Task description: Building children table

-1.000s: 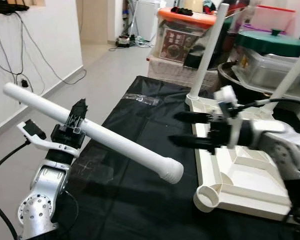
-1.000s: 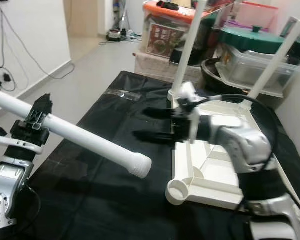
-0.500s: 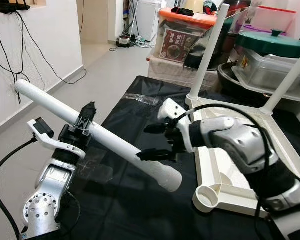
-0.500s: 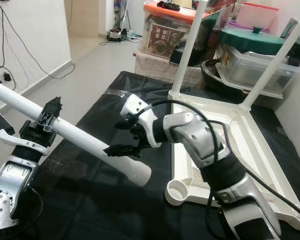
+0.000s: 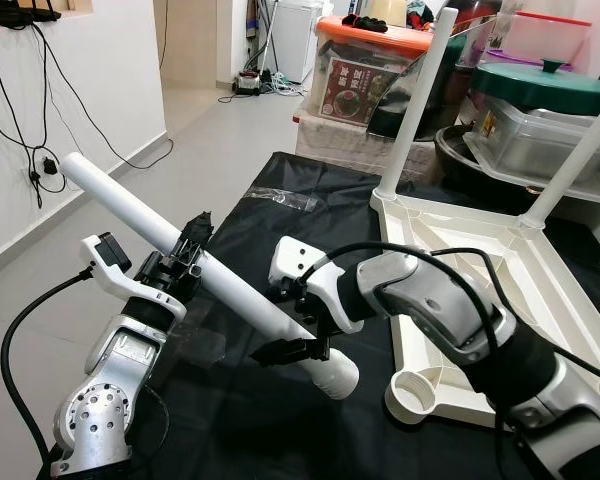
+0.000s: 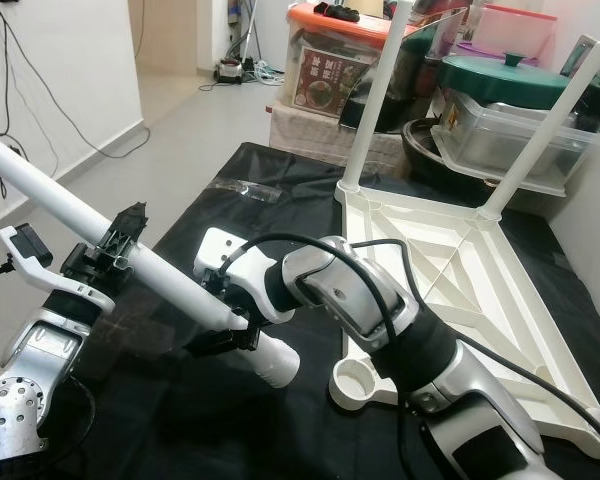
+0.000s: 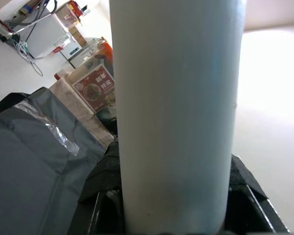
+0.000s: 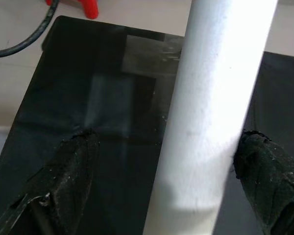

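Note:
My right gripper is going to grab the loose white leg by its ribbed end (image 5: 332, 372) next, to stand the leg in the tabletop's empty round socket (image 5: 412, 394).
My left gripper (image 5: 185, 262) is shut on a long white table leg (image 5: 130, 205) at about mid-length and holds it slanted above the black sheet; the leg (image 7: 176, 112) looms close in the left wrist view. The leg's ribbed end (image 5: 338, 375) points down toward the upturned white tabletop (image 5: 480, 330). My right gripper (image 5: 280, 325) is open and straddles the leg just above that end, one finger (image 8: 63, 171) well off the leg (image 8: 210, 122) and the other close beside it. Three fitted legs (image 5: 415, 110) stand up from the tabletop. An empty round socket (image 5: 415, 392) sits at its near corner.
A black sheet (image 5: 270, 200) covers the work surface. Stacked storage boxes (image 5: 370, 75) and a green-lidded container (image 5: 540, 85) crowd the back. Grey floor (image 5: 210, 140) and a white wall with hanging cables (image 5: 40, 130) lie to the left.
My right gripper has swung left from above the tabletop to the leg and now straddles its lower end. The left arm has carried the leg a little to the right.

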`<state>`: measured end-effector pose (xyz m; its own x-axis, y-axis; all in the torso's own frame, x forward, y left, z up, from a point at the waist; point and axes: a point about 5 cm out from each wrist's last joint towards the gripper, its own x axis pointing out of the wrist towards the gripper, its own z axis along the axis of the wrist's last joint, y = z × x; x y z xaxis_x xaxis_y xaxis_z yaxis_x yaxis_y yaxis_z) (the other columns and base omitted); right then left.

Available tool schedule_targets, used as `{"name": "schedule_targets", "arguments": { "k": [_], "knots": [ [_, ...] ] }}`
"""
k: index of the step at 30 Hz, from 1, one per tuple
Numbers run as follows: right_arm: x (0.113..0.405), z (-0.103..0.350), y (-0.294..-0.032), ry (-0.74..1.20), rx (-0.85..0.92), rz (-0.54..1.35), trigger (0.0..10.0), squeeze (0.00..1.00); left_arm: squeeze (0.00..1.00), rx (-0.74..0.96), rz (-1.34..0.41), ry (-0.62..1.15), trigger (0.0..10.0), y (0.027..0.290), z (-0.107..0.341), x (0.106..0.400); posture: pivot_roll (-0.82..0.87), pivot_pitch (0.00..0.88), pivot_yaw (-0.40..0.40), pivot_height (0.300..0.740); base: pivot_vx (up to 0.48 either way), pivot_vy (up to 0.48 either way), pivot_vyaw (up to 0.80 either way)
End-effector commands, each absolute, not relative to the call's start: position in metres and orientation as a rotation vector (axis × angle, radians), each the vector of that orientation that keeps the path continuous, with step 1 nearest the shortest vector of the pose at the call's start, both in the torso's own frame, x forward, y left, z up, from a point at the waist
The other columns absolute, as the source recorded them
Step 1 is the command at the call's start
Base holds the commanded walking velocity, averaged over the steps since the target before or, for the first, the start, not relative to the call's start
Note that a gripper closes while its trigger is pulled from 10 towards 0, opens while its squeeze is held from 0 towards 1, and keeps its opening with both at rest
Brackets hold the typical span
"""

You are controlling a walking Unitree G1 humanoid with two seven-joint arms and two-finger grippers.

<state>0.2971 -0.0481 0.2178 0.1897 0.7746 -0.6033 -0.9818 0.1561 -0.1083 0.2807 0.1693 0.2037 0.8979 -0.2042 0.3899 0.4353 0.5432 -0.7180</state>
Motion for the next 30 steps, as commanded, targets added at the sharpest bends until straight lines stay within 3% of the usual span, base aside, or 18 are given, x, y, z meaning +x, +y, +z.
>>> {"name": "schedule_targets", "arguments": {
  "k": [1, 12, 13, 14, 26, 27, 28, 29, 30],
  "knots": [
    [0.3, 0.21, -0.047, 0.491, -0.55, 1.286, 10.0, 0.0, 0.0, -0.912, -0.393, -0.269, 0.0, 0.164, 0.205, 0.282, 0.05, 0.0, -0.121, 0.74, 0.0, 0.0, 0.0],
    [0.313, 0.193, -0.032, 0.498, -0.554, 1.19, 10.0, 0.0, 0.0, -0.902, -0.4, -0.273, 0.0, 0.16, 0.206, 0.281, 0.06, 0.0, -0.129, 0.74, 0.0, 0.0, 0.0],
    [0.313, 0.191, -0.031, 0.498, -0.554, 1.191, 7.4, 0.0, 0.0, -0.901, -0.399, -0.272, 0.0, 0.16, 0.206, 0.281, 0.07, 0.0, -0.132, 0.74, 0.0, 0.0, 0.0],
    [0.313, 0.19, -0.03, 0.497, -0.553, 1.193, 0.0, 0.0, 0.0, -0.899, -0.397, -0.269, 0.0, 0.16, 0.205, 0.281, 0.07, 0.0, -0.133, 0.74, 0.0, 0.0, 0.0],
    [0.315, 0.189, -0.03, 0.471, -0.513, 1.181, 0.0, 0.0, 0.0, -0.912, -0.395, -0.245, 0.0, 0.158, 0.201, 0.282, 0.06, 0.0, -0.126, 0.74, 0.0, 0.0, 0.0],
    [0.314, 0.189, -0.031, 0.47, -0.503, 1.18, 0.0, 0.0, 0.0, -0.899, -0.389, -0.222, 1.1, 0.157, 0.198, 0.283, 0.06, 0.0, -0.128, 0.74, 0.0, 0.0, 0.0],
    [0.314, 0.189, -0.031, 0.47, -0.503, 1.18, 0.0, 0.0, 0.0, -0.899, -0.389, -0.222, 1.1, 0.157, 0.198, 0.283, 0.06, 0.0, -0.128, 0.74, 0.0, 0.0, 0.0],
    [0.315, 0.19, -0.034, 0.47, -0.485, 1.168, 0.0, 0.0, 0.01, -0.854, -0.384, -0.215, 10.0, 0.156, 0.197, 0.284, 0.06, 0.0, -0.127, 0.74, 0.0, 0.0, 0.0],
    [0.315, 0.19, -0.034, 0.47, -0.485, 1.168, 0.0, 0.0, 0.01, -0.854, -0.384, -0.215, 10.0, 0.156, 0.197, 0.284, 0.06, 0.0, -0.127, 0.74, 0.0, 0.0, 0.0]
  ]
}}
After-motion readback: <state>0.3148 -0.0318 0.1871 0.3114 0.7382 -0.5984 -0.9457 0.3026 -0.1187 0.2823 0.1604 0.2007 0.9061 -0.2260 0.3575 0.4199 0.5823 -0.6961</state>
